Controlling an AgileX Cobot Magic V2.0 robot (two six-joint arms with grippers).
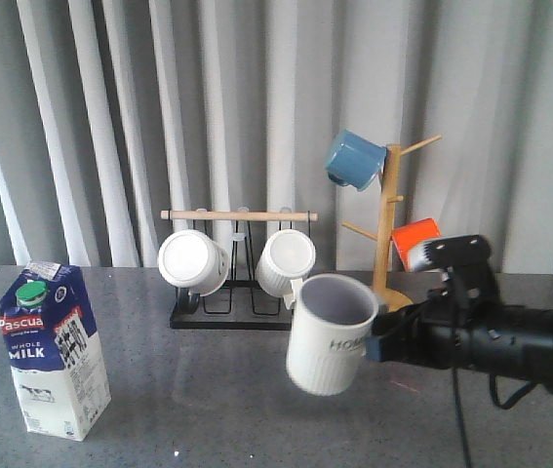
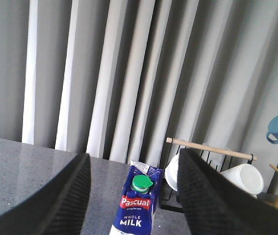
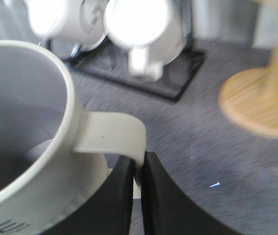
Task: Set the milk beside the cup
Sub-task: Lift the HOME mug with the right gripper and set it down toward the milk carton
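The off-white cup's base (image 1: 319,386) hangs tilted above the dark table in the front view, so my right gripper must keep holding the cup. It should first lower about 9 cm and move about 4 cm toward the milk carton, and only then let go.
The milk (image 1: 50,351) is a tall blue-and-white carton with a green cap, upright at the table's front left. It also shows in the left wrist view (image 2: 138,205), ahead of and between the fingers of my open, empty left gripper (image 2: 134,196). The left gripper is out of the front view. The cup (image 1: 330,331), an off-white "HOME" mug, hangs tilted above the table at the middle. My right gripper (image 1: 378,346) is shut on the cup's squared handle (image 3: 112,137). The right gripper (image 3: 139,169) pinches the handle's outer bar.
A black rack (image 1: 239,263) with a wooden bar holds two plain white mugs (image 1: 193,261) behind the cup. A wooden mug tree (image 1: 385,224) at the back right carries a blue mug (image 1: 354,159) and an orange mug (image 1: 415,242). Grey curtains hang behind the table.
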